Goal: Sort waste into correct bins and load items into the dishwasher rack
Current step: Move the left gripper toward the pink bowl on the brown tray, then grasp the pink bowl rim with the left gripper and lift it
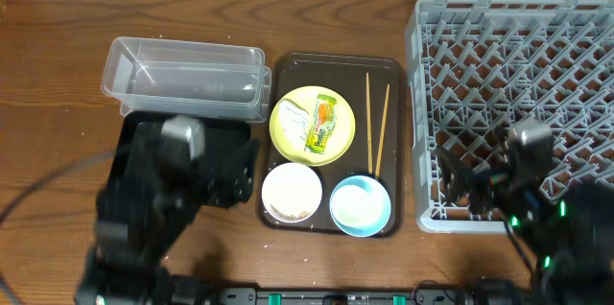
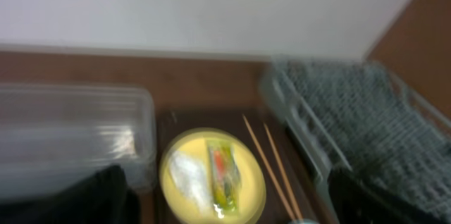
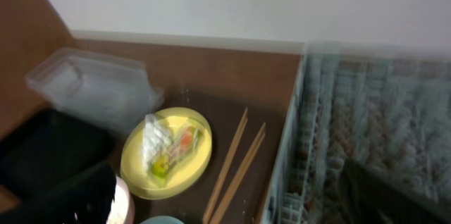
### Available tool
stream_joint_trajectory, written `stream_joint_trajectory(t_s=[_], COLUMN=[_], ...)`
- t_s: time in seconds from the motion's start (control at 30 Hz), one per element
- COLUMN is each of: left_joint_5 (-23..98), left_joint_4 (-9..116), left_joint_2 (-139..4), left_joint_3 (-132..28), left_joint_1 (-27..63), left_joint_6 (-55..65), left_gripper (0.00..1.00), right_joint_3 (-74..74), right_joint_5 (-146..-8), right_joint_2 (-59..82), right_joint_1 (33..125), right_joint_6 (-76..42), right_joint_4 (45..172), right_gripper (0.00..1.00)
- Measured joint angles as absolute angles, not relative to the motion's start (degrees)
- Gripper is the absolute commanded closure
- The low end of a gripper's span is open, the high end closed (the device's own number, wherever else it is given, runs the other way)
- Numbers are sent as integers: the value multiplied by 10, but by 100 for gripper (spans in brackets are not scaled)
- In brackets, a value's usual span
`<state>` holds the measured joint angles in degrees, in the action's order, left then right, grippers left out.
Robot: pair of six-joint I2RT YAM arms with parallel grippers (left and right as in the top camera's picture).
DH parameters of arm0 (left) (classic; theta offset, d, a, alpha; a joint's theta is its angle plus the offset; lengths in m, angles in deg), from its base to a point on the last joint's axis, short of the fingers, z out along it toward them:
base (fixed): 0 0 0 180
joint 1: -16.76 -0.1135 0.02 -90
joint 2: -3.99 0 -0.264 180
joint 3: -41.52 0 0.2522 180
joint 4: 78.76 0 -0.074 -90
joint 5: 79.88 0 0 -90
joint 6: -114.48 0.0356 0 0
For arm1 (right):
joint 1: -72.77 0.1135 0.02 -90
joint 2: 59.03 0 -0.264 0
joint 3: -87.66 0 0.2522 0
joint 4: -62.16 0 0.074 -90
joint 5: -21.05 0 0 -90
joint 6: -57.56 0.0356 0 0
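Observation:
I need to pinch the white cup in the light-blue bowl [image 1: 360, 204] by its rim with my left gripper next, so its far end stays free for my right gripper to rack.
A pale-yellow plate [image 1: 312, 125] on a brown serving tray carries a green-and-orange wrapper [image 1: 324, 123] and a crumpled white tissue [image 1: 295, 125]. Both also show in the left wrist view, the wrapper [image 2: 222, 171] and the tissue [image 2: 189, 178]. Two chopsticks [image 1: 376, 123] lie to the right of the plate. A white bowl [image 1: 292, 193] and a light-blue bowl [image 1: 360, 204] sit in front of it. The grey rack [image 1: 518, 65] is at the right. The clear tub [image 1: 182, 75] is at the back left. The black tray [image 1: 129, 147] is under my left arm. My left gripper [image 1: 233, 166] [image 2: 232, 206] and right gripper [image 1: 468, 185] [image 3: 225, 203] are open and empty. Rice grains are too small to make out.
The dark brown serving tray [image 1: 336, 63] holds the plate, bowls and chopsticks between the tub and the rack. My right arm hangs over the rack's near left corner. Brown wooden table [image 1: 58, 75] extends left and behind the tub. Both wrist views are blurred.

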<state>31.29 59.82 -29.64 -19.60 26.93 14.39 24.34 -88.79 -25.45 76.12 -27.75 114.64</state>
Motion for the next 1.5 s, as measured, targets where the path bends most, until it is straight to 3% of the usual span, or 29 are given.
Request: stream_joint_trajectory(t_s=[0.3,0.57,0.83,0.93,1.03,1.27,1.5], left_joint_5=[484,390,295,270,255,239,279], left_joint_4=[513,455,505,505,509,519,514], left_joint_2=[-485,-613,-745,-792,-829,-836,-741], left_joint_3=[-283,-280,-280,-280,-279,-279,-279], left_joint_1=[293,481,621,646,656,656,621], left_joint_6=[126,113,80,61,49,31,34], left_gripper=[6,7,21,35,59,94,94], right_joint_3=[120,118,118,118,118,118,118], right_joint_5=[-917,-941,-946,-947,-947,-947,-948], right_joint_2=[-39,-21,-21,-21,-21,-21,-21], right_joint_1=[761,761,761,761,761,761,761], right_joint_6=[-279,-256,-245,-241,-239,-236,-236], right_joint_4=[1273,1256,1257,1257,1257,1258,1260], right_gripper=[1,1,2,1,1,1,1])
